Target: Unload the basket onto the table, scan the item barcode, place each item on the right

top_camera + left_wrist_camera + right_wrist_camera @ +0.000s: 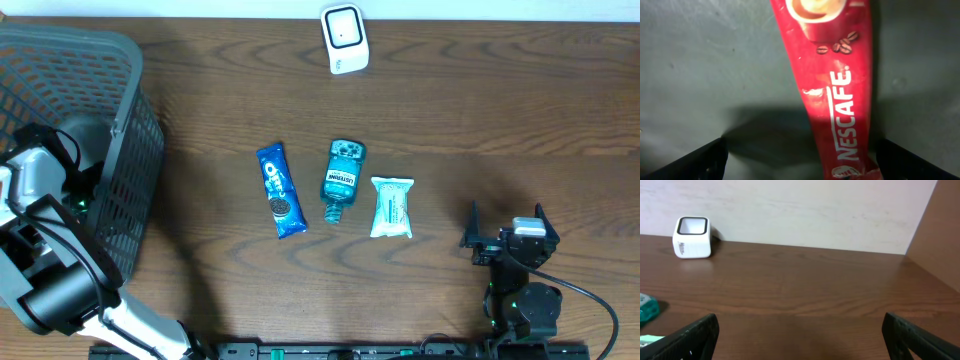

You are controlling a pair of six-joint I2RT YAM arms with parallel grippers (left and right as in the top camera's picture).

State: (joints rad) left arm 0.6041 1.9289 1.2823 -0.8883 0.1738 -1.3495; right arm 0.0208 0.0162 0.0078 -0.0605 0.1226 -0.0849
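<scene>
Next, my left gripper grabs the red Nescafe sachet (pixel 840 85) across its middle (pixel 846 156), to lift it out of the basket and lay it on the table.
A red Nescafe sachet (pixel 840 85) lies flat on the grey floor of the basket (pixel 120 150), printed side up, with no barcode showing. My left gripper (pixel 802 156) hangs over it, open, its dark fingers (pixel 695 162) on either side of the sachet's lower end, which lies nearer the right finger. In the overhead view the left arm reaches into the basket and its fingers are hidden. The white scanner (pixel 344 38) stands at the table's far edge, also seen as a white scanner (pixel 691 237). My right gripper (pixel 506 222) rests open at the front right, nothing between its fingers (pixel 695 335).
On the wooden table lie a blue Oreo pack (pixel 280 190), a teal Listerine bottle (pixel 342 180) and a pale wipes pack (pixel 391 207) in a row. The tall basket wall stands between the left arm and these items.
</scene>
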